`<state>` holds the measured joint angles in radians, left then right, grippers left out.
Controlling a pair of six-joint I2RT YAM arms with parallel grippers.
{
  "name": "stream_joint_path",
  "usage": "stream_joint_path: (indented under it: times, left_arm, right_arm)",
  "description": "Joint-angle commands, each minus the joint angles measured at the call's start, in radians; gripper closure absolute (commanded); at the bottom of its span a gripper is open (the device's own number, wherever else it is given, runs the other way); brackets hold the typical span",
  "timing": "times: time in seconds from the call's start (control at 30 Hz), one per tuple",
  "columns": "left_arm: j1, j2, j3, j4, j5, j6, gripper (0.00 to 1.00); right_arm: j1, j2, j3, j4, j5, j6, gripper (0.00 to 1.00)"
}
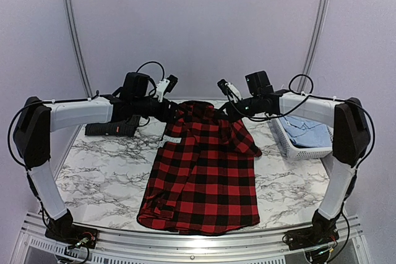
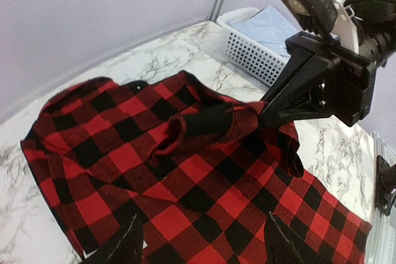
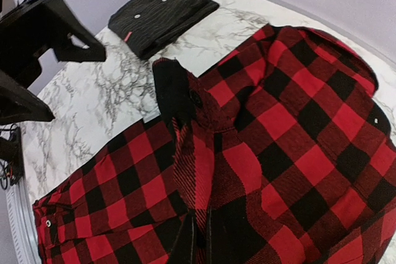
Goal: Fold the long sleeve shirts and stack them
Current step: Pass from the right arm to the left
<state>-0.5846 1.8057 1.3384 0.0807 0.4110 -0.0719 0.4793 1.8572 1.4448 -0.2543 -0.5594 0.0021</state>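
Note:
I should next use my left gripper to grab the sleeve of the plaid shirt (image 1: 201,177) at the free cuff end (image 1: 215,114) beyond my right gripper, to fold the shirt across.
The red-and-black plaid shirt (image 1: 201,177) lies spread on the marble table, hem toward the near edge, its far end bunched. My right gripper (image 1: 230,110) is shut on a raised fold of that shirt at its far right; the pinch shows in the right wrist view (image 3: 201,239). My left gripper (image 1: 175,113) is open and empty high above the shirt's far left part; its fingers (image 2: 127,245) stand wide apart over the plaid cloth (image 2: 154,171). The dark charcoal shirt (image 1: 111,129) lies folded at the far left, also in the right wrist view (image 3: 162,9).
A white slotted basket (image 1: 297,146) with a light blue cloth (image 1: 306,131) in it stands at the right, also in the left wrist view (image 2: 247,51). Pale walls close off the back of the table.

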Motion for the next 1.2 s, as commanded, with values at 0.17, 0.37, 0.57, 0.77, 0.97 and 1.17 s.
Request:
stream_joint_path:
  times: [0.17,0.37,0.57,0.77,0.97,1.17]
  left_arm:
    - [-0.003,0.072,0.094,-0.004,0.238,0.238,0.25]
    - [-0.009,0.092,0.122,-0.033,0.227,0.275,0.23]
    - [-0.019,0.113,0.156,-0.072,0.265,0.287,0.24]
    - [-0.052,0.150,0.182,-0.177,0.244,0.306,0.32]
    - [-0.054,0.150,0.196,-0.187,0.234,0.278,0.64]
    - [-0.057,0.142,0.219,-0.187,0.201,0.155,1.00]
  right_arm:
    - [0.033,-0.077,-0.021,-0.049,-0.178,-0.109,1.00]
    - [0.050,-0.084,-0.012,-0.089,-0.193,-0.139,1.00]
    - [0.053,-0.094,-0.016,-0.109,-0.175,-0.154,1.00]
    - [0.053,-0.105,-0.023,-0.094,-0.167,-0.146,1.00]
    - [0.054,-0.102,-0.020,-0.099,-0.153,-0.149,1.00]
    - [0.062,-0.114,-0.025,-0.067,0.018,-0.084,0.81]
